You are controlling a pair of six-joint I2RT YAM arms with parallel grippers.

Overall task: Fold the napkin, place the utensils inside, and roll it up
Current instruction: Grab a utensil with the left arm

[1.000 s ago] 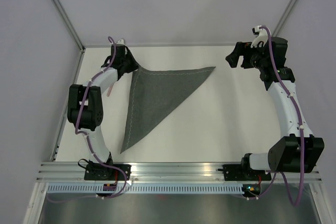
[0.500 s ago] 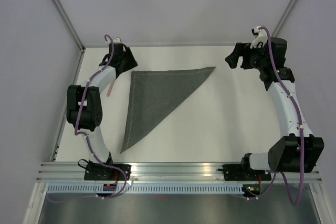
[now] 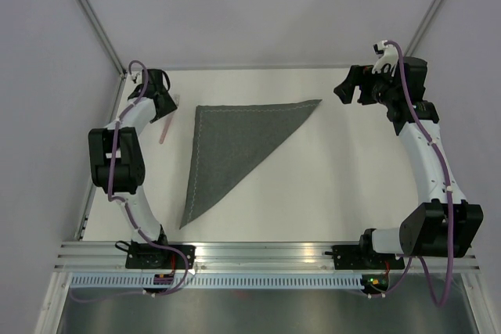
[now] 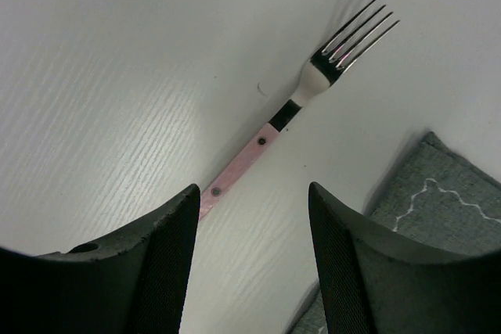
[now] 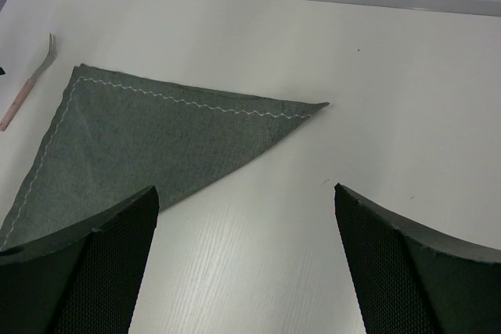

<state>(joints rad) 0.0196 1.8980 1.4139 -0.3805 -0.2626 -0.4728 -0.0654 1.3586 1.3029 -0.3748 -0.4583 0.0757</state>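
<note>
My left gripper should next grab the fork's pink handle near the tines' neck (image 3: 167,123) (image 4: 259,143) to lay the fork along the napkin's long edge.
The dark grey napkin (image 3: 235,142) lies flat on the table, folded into a triangle with its long point toward the near edge. It also shows in the right wrist view (image 5: 156,138), and one corner shows in the left wrist view (image 4: 442,193). A fork (image 4: 313,87) with silvery tines and a pale pink handle lies on the table just left of the napkin's far-left corner (image 3: 164,129). My left gripper (image 3: 166,103) is open and empty above the fork's handle end (image 4: 252,193). My right gripper (image 3: 348,90) is open and empty, raised beyond the napkin's right corner (image 5: 246,193).
The white table (image 3: 329,185) is bounded by a back wall and a metal frame post (image 3: 98,25) at the far left. A rail (image 3: 258,254) with both arm bases runs along the near edge.
My left gripper has moved left, away from the napkin's far-left corner, and now hangs over the fork. The napkin lies flat. The right arm has not moved.
</note>
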